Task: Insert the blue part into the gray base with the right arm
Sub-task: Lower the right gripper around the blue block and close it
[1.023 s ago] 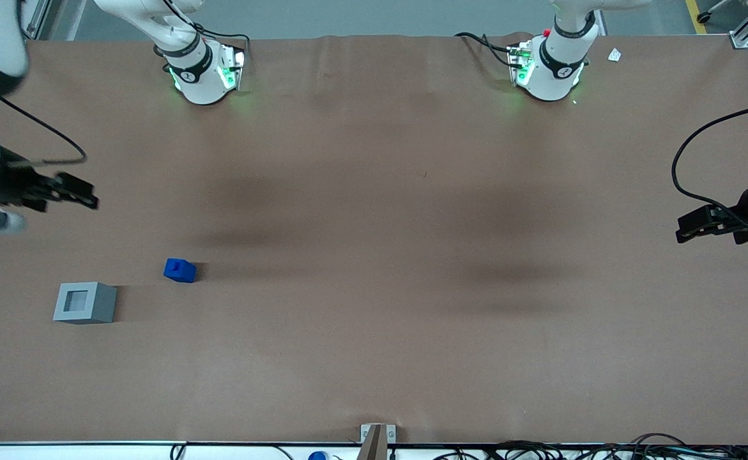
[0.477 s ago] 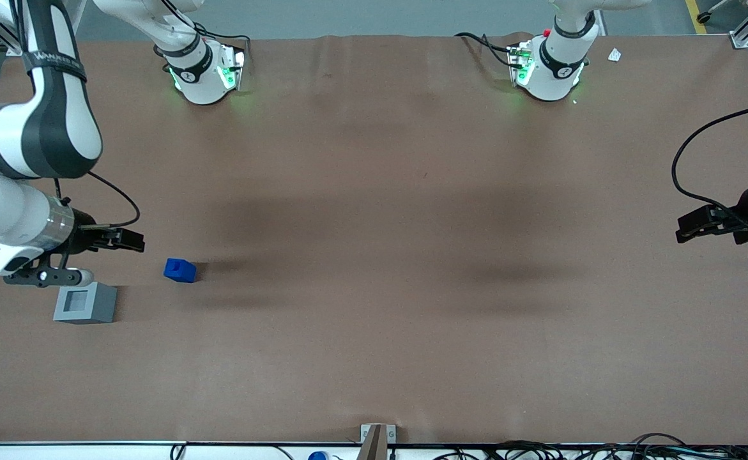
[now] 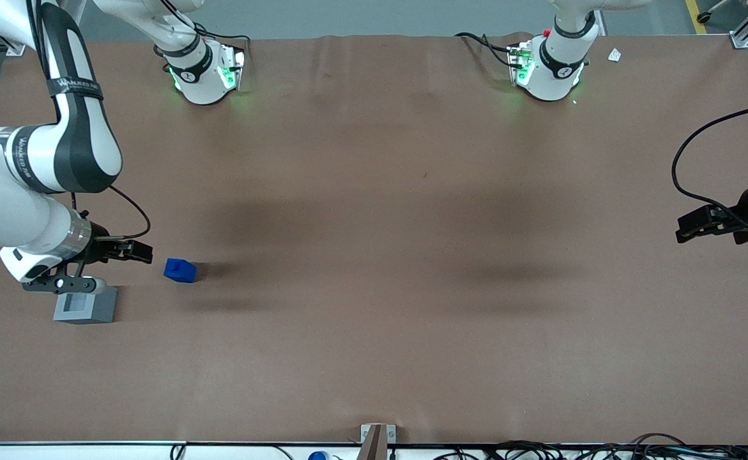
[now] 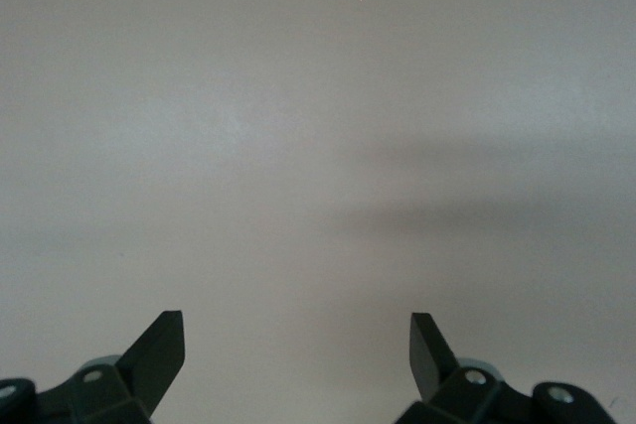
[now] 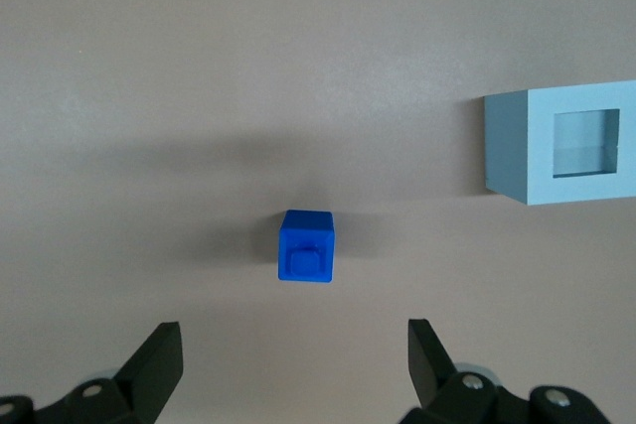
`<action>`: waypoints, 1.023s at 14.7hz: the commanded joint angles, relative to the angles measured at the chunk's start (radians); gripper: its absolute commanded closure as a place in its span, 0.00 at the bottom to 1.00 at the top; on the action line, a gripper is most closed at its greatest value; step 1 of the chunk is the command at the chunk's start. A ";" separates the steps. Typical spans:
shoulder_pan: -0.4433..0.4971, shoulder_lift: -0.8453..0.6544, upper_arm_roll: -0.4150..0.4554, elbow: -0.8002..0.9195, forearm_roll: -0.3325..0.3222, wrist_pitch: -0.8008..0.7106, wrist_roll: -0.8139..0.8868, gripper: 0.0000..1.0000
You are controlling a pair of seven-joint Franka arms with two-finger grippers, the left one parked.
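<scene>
I need to grab the blue part by its knobbed end [image 5: 305, 261] with my right gripper next. Then it can go into the gray base.
The blue part [image 3: 179, 270] sits on the brown table, a small bright-blue block; it also shows in the right wrist view [image 5: 306, 246]. The gray base [image 3: 85, 308] stands a little nearer the front camera, toward the working arm's end, partly covered by the wrist; its square recess shows in the right wrist view [image 5: 564, 144]. My right gripper [image 3: 138, 252] hovers beside the blue part, a short way from it, above the table. It is open and empty, with the fingers wide apart in the right wrist view [image 5: 295, 354].
The two arm bases [image 3: 202, 71] [image 3: 547, 67] stand at the table's edge farthest from the front camera. The parked arm's gripper [image 3: 706, 223] and looping black cable are at the other end. A small bracket [image 3: 377, 434] sits at the nearest edge.
My right arm has swung in from the table's end and come down toward the blue part. Its wrist now covers part of the gray base. The blocks have not moved.
</scene>
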 commanded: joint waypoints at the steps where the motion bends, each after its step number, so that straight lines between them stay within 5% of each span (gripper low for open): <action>1: -0.003 0.011 0.007 -0.024 -0.012 0.035 0.008 0.00; 8: 0.002 0.027 0.007 -0.185 -0.001 0.244 0.019 0.01; 15: -0.006 0.084 0.008 -0.208 0.002 0.265 0.020 0.09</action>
